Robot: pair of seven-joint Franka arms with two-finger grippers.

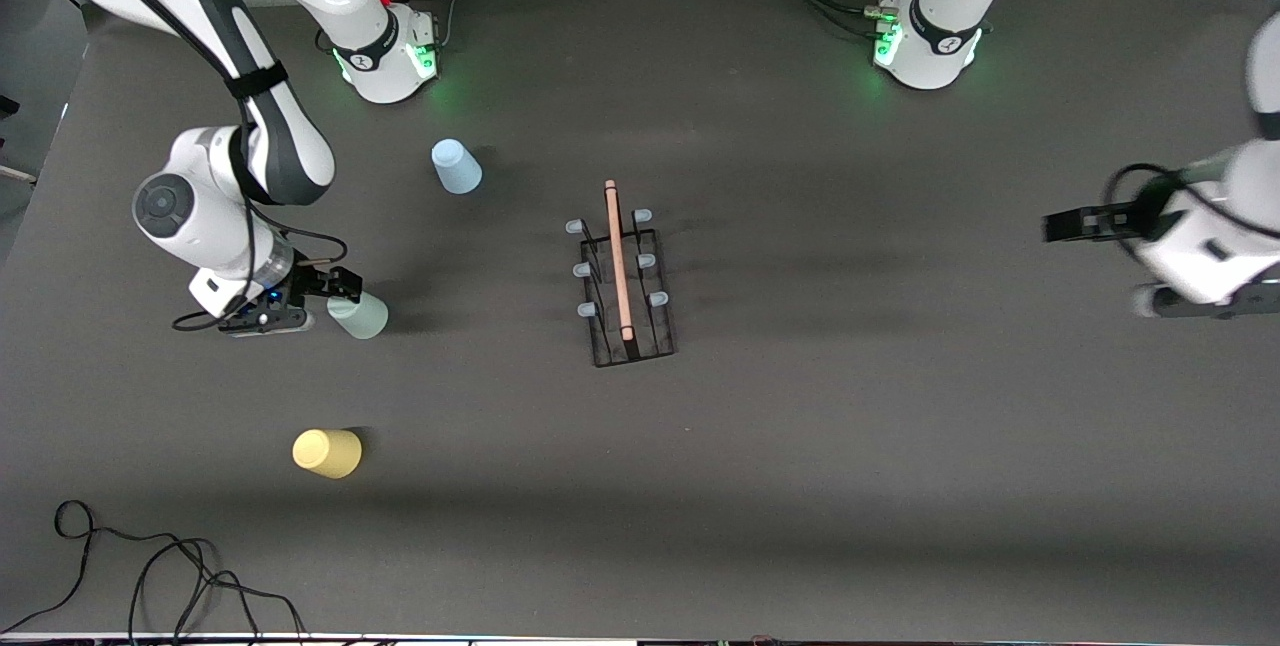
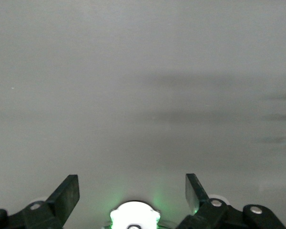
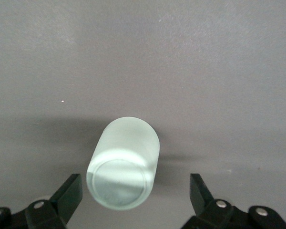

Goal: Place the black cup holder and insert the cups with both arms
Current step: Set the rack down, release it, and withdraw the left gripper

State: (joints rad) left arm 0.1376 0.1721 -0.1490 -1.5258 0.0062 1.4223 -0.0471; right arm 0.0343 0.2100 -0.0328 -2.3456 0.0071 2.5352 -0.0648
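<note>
The mint green cup needs to go into the black cup holder (image 1: 625, 276), so my right gripper should grab the cup next by its side near its base.
The black cup holder (image 1: 625, 276) with its wooden rod handle stands at the middle of the table. Toward the right arm's end stand three upturned cups: a pale blue one (image 1: 456, 167), a mint green one (image 1: 360, 316) and a yellow one (image 1: 327, 453) nearest the front camera. My right gripper (image 1: 335, 294) is open just above the mint cup (image 3: 124, 162), whose base shows between its fingers (image 3: 69, 191), untouched. My left gripper (image 1: 1062, 225) hangs open and empty over the left arm's end of the table, with bare table and a green-lit white arm base showing between its fingers (image 2: 66, 193).
Both arm bases (image 1: 395, 51) (image 1: 925, 41) glow green along the table edge farthest from the front camera. Loose black cables (image 1: 150, 566) lie at the nearest edge, toward the right arm's end. The grey table (image 1: 850, 426) is bare between the holder and the left gripper.
</note>
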